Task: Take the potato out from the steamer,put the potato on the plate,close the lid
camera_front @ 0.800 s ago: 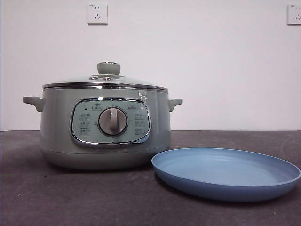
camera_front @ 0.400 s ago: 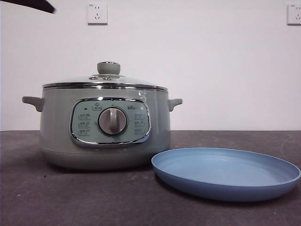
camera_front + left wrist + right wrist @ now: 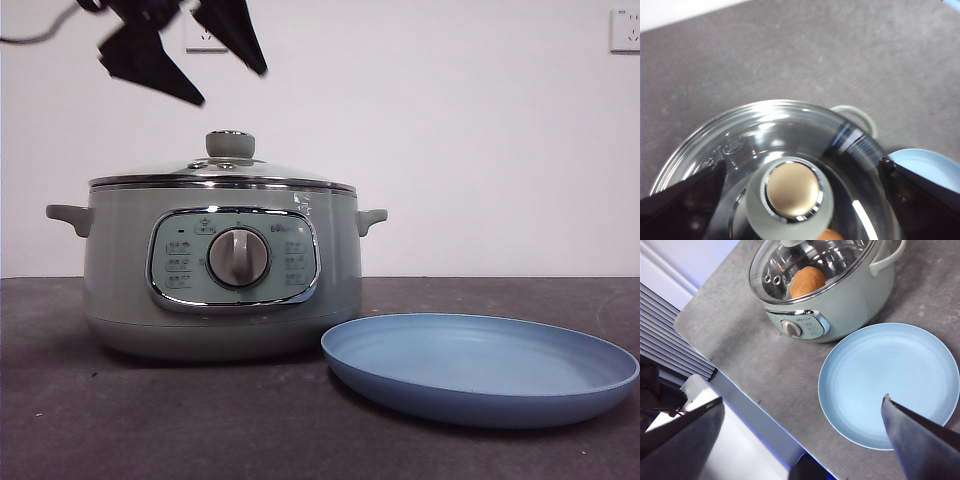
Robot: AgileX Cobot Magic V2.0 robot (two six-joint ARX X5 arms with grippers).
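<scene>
My left gripper is going to grip the glass lid by its knob (image 3: 790, 197) next, to open the steamer and reach the potato (image 3: 829, 235).
The sage-green steamer (image 3: 222, 270) stands at the left with its glass lid (image 3: 225, 172) on. The potato (image 3: 807, 281) shows through the lid in the right wrist view and as an orange sliver in the left wrist view (image 3: 832, 235). The empty light-blue plate (image 3: 480, 365) lies right of the pot. My left gripper (image 3: 231, 86) is open and hangs above the lid's knob (image 3: 792, 192), apart from it, with its jaws either side. My right gripper (image 3: 802, 399) is open and empty, high above the plate (image 3: 890, 385).
The table's front edge (image 3: 740, 405) runs below the pot in the right wrist view. Two wall sockets (image 3: 207, 35) sit on the white wall behind. The pot's side handle (image 3: 855, 112) juts toward the plate (image 3: 930, 167).
My left gripper has come down from the top left corner of the front view to above the lid knob. Pot, lid and plate have not moved.
</scene>
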